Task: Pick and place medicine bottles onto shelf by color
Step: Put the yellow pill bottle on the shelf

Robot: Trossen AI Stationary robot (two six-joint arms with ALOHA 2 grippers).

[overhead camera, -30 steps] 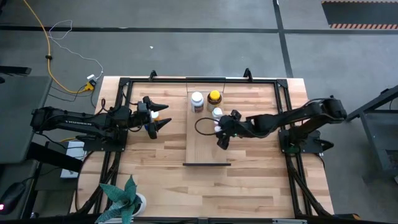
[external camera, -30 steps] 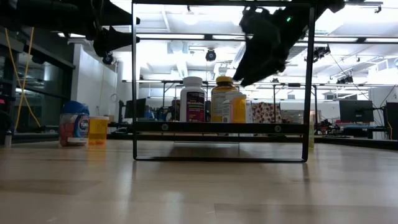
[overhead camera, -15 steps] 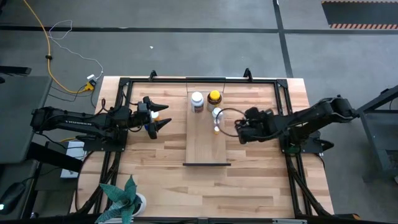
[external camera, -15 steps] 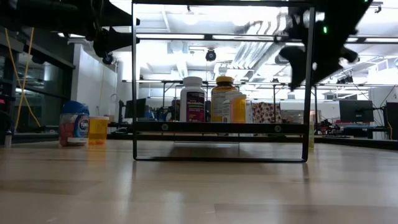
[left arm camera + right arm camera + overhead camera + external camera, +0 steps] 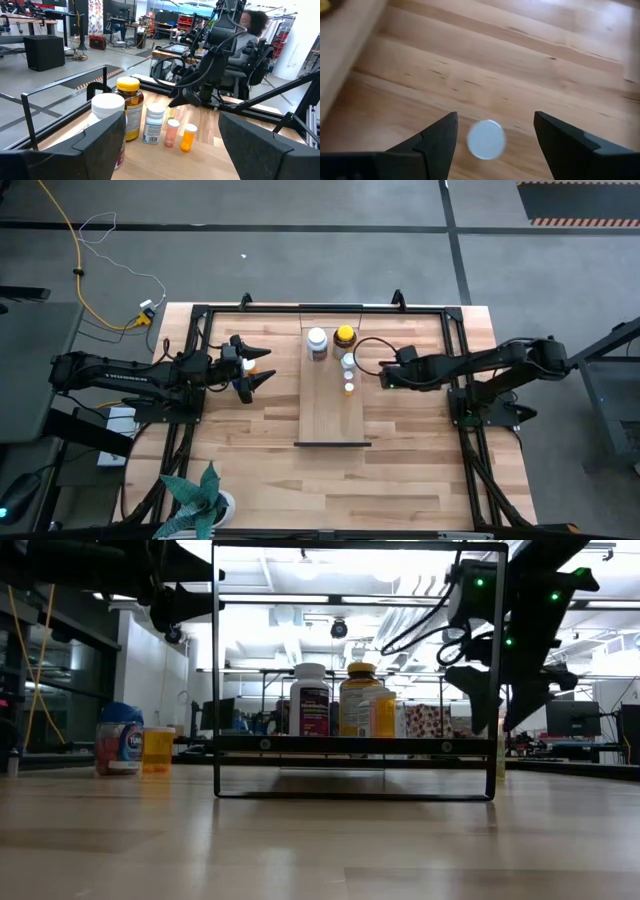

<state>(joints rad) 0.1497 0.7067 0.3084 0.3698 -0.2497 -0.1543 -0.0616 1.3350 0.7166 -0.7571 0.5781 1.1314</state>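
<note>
The robot's right gripper should next grab the medicine bottle by its white cap [image 5: 486, 140], to set it on the wood shelf [image 5: 342, 42].
The shelf [image 5: 325, 415] is a light wood plank raised on a black frame over the table's middle. On its far half stand a white-capped bottle [image 5: 317, 340], an amber bottle with a yellow cap [image 5: 345, 335], a small white bottle [image 5: 348, 361] and two tiny orange ones [image 5: 349, 387]; the same row shows in the left wrist view [image 5: 154, 122]. A blue-capped bottle [image 5: 120, 738] and an orange one [image 5: 158, 748] stand on the table's far left. My right gripper [image 5: 384, 372] is open just right of the shelf, above a small white-capped bottle standing [image 5: 486, 139] on the table. My left gripper [image 5: 268, 366] waits open, left of the shelf.
A black metal frame [image 5: 452, 330] borders the table top. A potted plant [image 5: 200, 505] stands at the near left corner. Bare wood lies on the shelf's near half.
My right gripper has drawn off the shelf toward the table's right edge, then a little toward the far edge, and has come down lower. The tiny orange bottles it hovered over stand uncovered on the shelf.
</note>
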